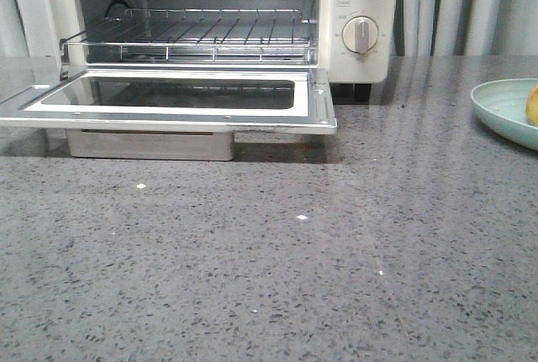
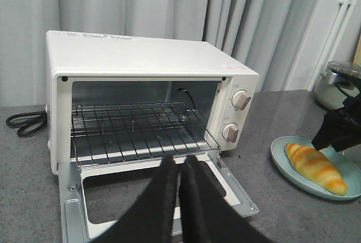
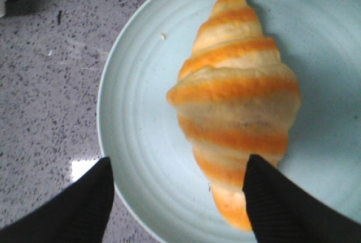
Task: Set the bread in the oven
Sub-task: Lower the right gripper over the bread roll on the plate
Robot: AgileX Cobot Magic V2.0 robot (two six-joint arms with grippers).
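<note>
One finger hangs over the bread's tapered end (image 3: 228, 202) in the right wrist view, the other above the plate's rim (image 3: 119, 189). It is too early to close on the bread, so my right gripper lowers first.
The bread (image 3: 237, 102), a golden roll with orange-brown ridges, lies on a pale blue plate (image 3: 146, 141). It also shows in the left wrist view (image 2: 316, 167), and only its edge shows at the far right of the front view (image 1: 533, 106). My right gripper (image 3: 180, 167) is open above the plate, one finger over the bread's tapered end, the other over the plate's rim. The cream-white oven (image 2: 141, 62) stands with its door (image 1: 168, 102) folded down flat and its wire rack (image 1: 193, 34) bare. My left gripper (image 2: 179, 164) is shut and empty, in front of the open door.
The plate (image 1: 504, 106) sits on the grey speckled counter to the right of the oven. A metal pot (image 2: 338, 85) stands behind the plate. A black cord (image 2: 25, 123) lies coiled left of the oven. Grey curtains hang behind.
</note>
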